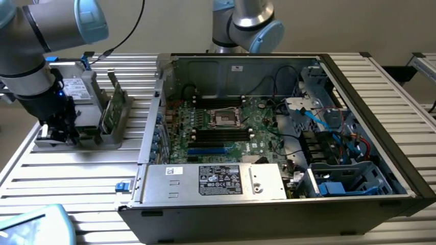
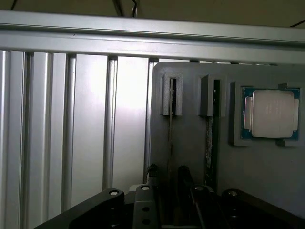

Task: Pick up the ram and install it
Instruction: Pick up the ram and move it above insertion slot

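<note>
The holder's slotted posts hold the ram's ends, so my gripper should next grab the middle of its exposed long edge [image 2: 169, 182] to pick it up.
Two rams stand on edge in a grey holder [image 1: 89, 138] on the slatted table at the exterior view's left; the nearer ram [image 1: 111, 109] is dark green. From the wrist, each shows as a thin edge in its slot: one ram [image 2: 170, 126] and a second ram [image 2: 209, 143] beside it. My gripper [image 1: 58, 133] hangs low over the holder's near end, a jaw on either side of the nearer ram. Its jaws [image 2: 167, 193] stand apart and hold nothing, and the first ram's edge runs towards the gap between them.
A square silver processor [image 2: 270, 113] lies in the holder beside the rams. The open computer case [image 1: 368, 66] fills the exterior view's right, with black memory slots [image 1: 221, 133] on the motherboard, a power supply [image 1: 218, 179] in front and cables at the right. My arm's base [image 1: 248, 25] stands behind it.
</note>
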Robot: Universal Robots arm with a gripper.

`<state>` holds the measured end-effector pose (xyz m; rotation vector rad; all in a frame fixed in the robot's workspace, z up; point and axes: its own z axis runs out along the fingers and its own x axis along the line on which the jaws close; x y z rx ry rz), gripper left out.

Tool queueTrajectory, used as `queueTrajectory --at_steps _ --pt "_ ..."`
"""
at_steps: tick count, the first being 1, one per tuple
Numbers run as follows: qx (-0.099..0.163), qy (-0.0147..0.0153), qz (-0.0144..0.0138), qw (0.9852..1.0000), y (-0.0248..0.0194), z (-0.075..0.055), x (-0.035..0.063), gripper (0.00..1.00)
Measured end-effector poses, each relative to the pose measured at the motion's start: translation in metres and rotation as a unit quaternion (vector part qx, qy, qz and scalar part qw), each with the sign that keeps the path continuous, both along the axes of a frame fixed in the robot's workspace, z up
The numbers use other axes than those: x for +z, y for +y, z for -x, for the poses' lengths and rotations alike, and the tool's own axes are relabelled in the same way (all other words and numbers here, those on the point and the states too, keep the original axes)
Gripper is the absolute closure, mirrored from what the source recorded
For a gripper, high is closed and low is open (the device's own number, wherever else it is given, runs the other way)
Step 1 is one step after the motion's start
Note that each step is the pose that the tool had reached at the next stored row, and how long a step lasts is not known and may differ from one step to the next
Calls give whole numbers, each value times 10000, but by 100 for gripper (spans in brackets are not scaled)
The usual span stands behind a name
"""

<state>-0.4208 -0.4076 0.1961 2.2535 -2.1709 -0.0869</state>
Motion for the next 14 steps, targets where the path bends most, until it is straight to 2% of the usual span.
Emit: queueTrajectory --at_steps 11,12,13,14 --pt "5 6 0 10000 0 -7 0 69" --pt "5 7 0 10000 0 -8 0 71" --pt "5 7 0 10000 0 -8 0 78" --pt "5 7 -1 10000 0 -8 0 78"
